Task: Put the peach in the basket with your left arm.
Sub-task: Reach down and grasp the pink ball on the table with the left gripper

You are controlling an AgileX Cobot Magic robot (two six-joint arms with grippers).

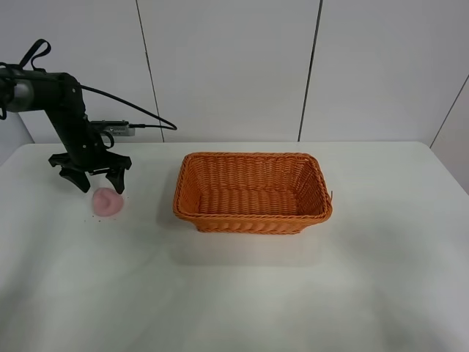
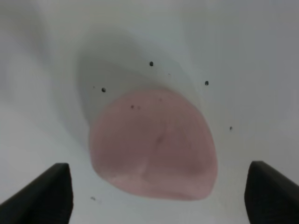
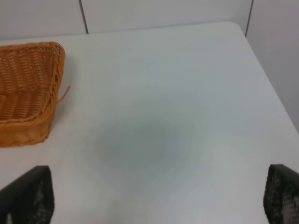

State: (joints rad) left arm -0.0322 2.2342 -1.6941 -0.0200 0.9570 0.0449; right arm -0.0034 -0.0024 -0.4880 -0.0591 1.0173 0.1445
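My left gripper grabs the pale pink peach around its rounded body (image 1: 108,202) next. Then the peach goes into the basket (image 1: 253,192).
The pale pink peach (image 1: 107,202) lies on the white table at the left, well left of the orange wicker basket (image 1: 253,192). My left gripper (image 1: 94,178) hovers just above and behind the peach, its black fingers spread open. In the left wrist view the peach (image 2: 153,144) fills the middle, with one fingertip (image 2: 44,196) on each side of it and not touching it. The right gripper (image 3: 156,200) is open over bare table; the basket's corner (image 3: 28,88) shows in its view. The right arm is out of the exterior view.
The white table (image 1: 242,293) has a wall of white panels behind it. Black cables (image 1: 135,110) trail from the left arm toward the wall. Small dark specks (image 2: 151,63) lie on the table around the peach.
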